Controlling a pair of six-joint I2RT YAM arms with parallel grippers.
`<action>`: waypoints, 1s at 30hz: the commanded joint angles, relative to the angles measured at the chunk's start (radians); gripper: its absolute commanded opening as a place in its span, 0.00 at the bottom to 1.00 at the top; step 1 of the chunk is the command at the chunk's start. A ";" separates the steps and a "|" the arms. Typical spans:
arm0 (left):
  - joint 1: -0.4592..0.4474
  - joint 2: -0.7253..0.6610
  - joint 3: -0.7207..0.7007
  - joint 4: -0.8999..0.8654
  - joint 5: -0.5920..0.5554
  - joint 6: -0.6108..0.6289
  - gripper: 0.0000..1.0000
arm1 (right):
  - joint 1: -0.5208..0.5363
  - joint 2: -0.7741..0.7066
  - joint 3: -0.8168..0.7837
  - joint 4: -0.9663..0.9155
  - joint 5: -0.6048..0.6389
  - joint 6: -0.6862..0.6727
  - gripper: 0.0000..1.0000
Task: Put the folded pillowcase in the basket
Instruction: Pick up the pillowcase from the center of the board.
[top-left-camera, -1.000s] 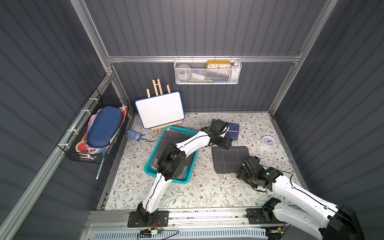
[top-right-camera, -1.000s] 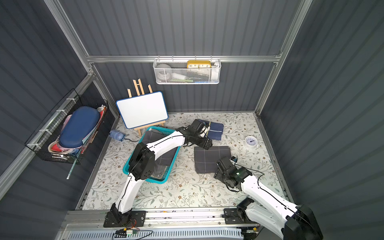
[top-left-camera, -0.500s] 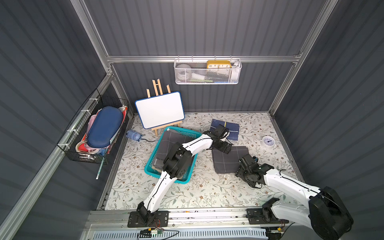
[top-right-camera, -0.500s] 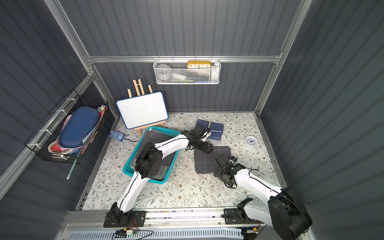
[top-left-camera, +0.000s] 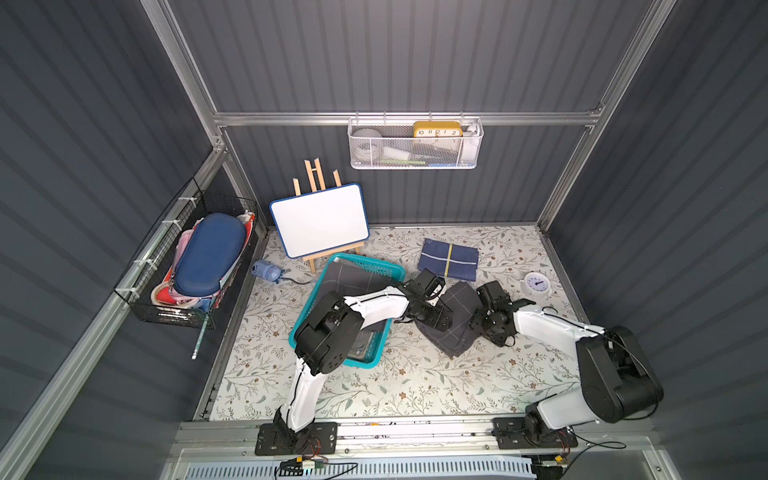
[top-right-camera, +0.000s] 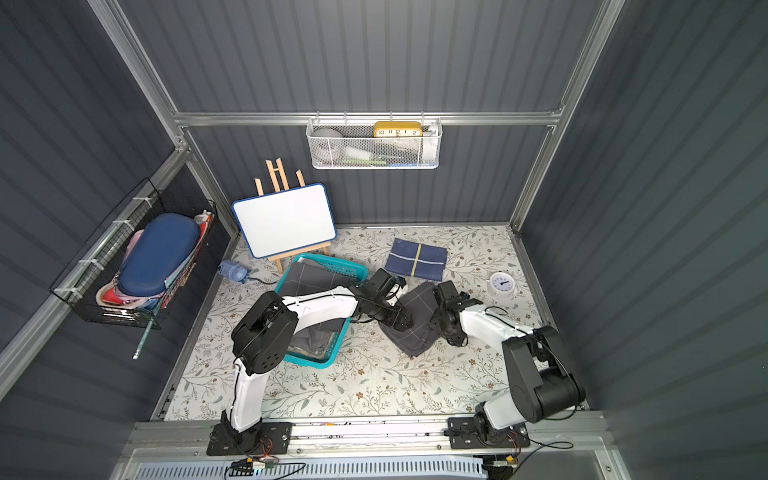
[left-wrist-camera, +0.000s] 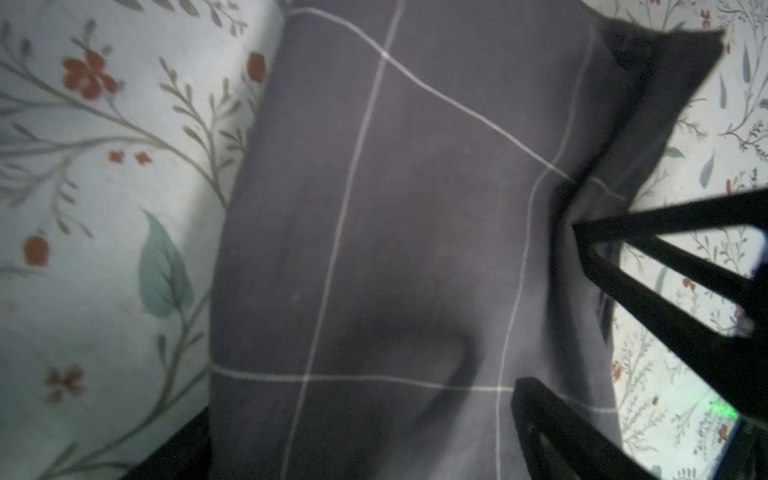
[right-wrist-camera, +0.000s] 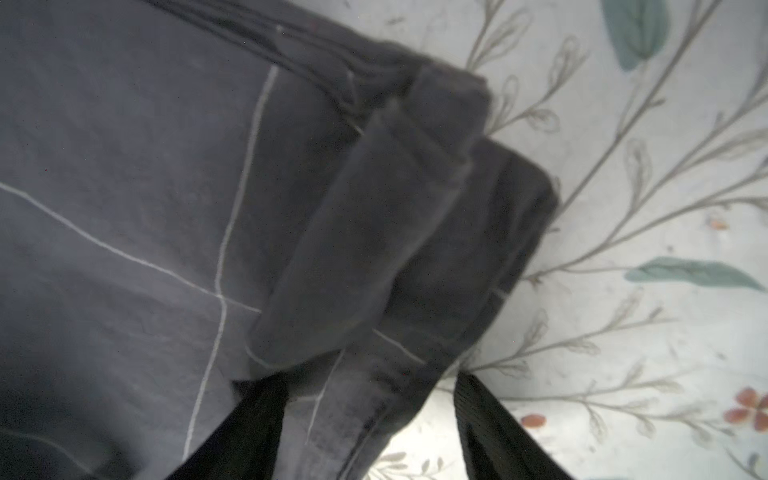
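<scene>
I'll grab the folded pillowcase (top-left-camera: 455, 328) by its basket-side edge with my left gripper next; the rest hangs free to lay in the basket.
The folded pillowcase (top-left-camera: 455, 328), dark grey with thin white grid lines, lies skewed on the floral table just right of the teal basket (top-left-camera: 374, 262), also seen at pillowcase (top-right-camera: 409, 328). Another grey cloth lies in the basket. My left gripper (top-left-camera: 434, 318) hangs open low over the pillowcase's left part; in the left wrist view the cloth (left-wrist-camera: 374, 208) fills the space between the wide fingers. My right gripper (top-left-camera: 477, 322) is open at the right edge, its fingers (right-wrist-camera: 490, 424) astride a bunched corner of the pillowcase (right-wrist-camera: 374, 228).
A folded blue cloth with a yellow stripe (top-left-camera: 448, 259) lies behind the pillowcase. A small white clock (top-left-camera: 537, 284) stands at the right. A whiteboard on an easel (top-left-camera: 320, 220) is behind the basket, and a small blue toy (top-left-camera: 266, 271) is left of the basket. Wire baskets hang on the walls.
My left gripper came forward from beside the blue cloth onto the pillowcase. My right gripper moved in to its right edge and narrowed slightly. The pillowcase has turned and bunched.
</scene>
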 joint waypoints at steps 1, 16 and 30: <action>-0.028 -0.102 -0.075 0.057 0.040 -0.106 0.99 | -0.021 -0.004 0.039 -0.079 0.017 -0.082 0.70; 0.065 0.026 0.164 -0.147 -0.031 -0.209 1.00 | -0.035 -0.364 -0.159 -0.015 -0.196 -0.032 0.72; 0.046 0.179 0.243 -0.149 0.001 -0.136 0.68 | -0.015 -0.299 -0.224 0.127 -0.271 0.005 0.67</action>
